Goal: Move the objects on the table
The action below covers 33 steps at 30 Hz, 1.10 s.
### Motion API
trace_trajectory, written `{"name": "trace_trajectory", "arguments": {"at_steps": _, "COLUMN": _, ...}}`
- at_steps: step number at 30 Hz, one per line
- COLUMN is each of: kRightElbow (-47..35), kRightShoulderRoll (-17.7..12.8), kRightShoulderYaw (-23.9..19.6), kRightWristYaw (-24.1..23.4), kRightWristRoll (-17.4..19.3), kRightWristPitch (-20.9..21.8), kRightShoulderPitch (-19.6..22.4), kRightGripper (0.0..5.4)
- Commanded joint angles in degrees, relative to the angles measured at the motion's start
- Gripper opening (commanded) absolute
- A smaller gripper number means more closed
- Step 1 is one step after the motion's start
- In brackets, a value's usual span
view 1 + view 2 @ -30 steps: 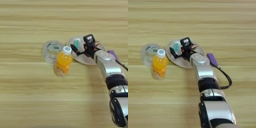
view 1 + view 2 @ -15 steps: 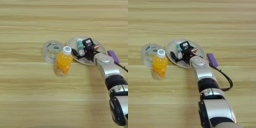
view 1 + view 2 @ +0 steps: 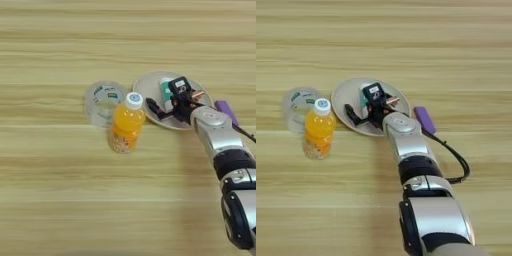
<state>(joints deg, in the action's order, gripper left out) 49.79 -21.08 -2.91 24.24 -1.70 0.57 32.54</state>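
Note:
The black fingers reach down around the tube on the plate, so it is time for my right gripper to close on the white tube (image 3: 167,91) now.
A small orange-drink bottle (image 3: 126,125) with a white cap stands upright on the wooden table (image 3: 60,200), just left of a shallow beige plate (image 3: 150,84). A white tube with a teal-green label (image 3: 165,91) lies in the plate. My right gripper (image 3: 163,97) hangs low over the plate and is open. One black finger (image 3: 155,108) reaches toward the bottle, and the other finger (image 3: 178,86) sits on the tube's far right side. The tube lies between them, close to the right finger. In the right eye view the bottle (image 3: 317,131) and the gripper (image 3: 363,104) show the same layout.
A clear round ring-shaped thing (image 3: 102,101) lies flat behind and left of the bottle, touching it. A small purple object (image 3: 228,111) rests on the table right of the plate, beside my forearm (image 3: 216,134). A black cable (image 3: 456,160) loops from the arm.
My gripper has come down lower over the plate, and the tube now lies in the plate between spread fingers. The bottle and the clear ring have not moved.

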Motion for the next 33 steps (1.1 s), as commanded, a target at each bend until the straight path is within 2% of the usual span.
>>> {"name": "trace_trajectory", "arguments": {"at_steps": 1, "kRightElbow": -0.1, "kRightShoulderRoll": -1.6, "kRightShoulderYaw": -1.2, "kRightWristYaw": 0.3, "kRightWristRoll": 1.2, "kRightWristPitch": 0.5, "kRightShoulderPitch": 4.9, "kRightGripper": 5.02}}
{"name": "trace_trajectory", "arguments": {"at_steps": 24, "kRightElbow": 0.7, "kRightShoulderRoll": -1.1, "kRightShoulderYaw": -1.7, "kRightWristYaw": 1.4, "kRightWristRoll": 1.8, "kRightWristPitch": 0.5, "kRightShoulderPitch": 4.8, "kRightGripper": 2.45}}
{"name": "trace_trajectory", "arguments": {"at_steps": 33, "kRightElbow": -0.9, "kRightShoulderRoll": -1.4, "kRightShoulderYaw": -2.1, "kRightWristYaw": 1.3, "kRightWristRoll": 2.1, "kRightWristPitch": 0.2, "kRightShoulderPitch": 4.4, "kRightGripper": 1.68}}
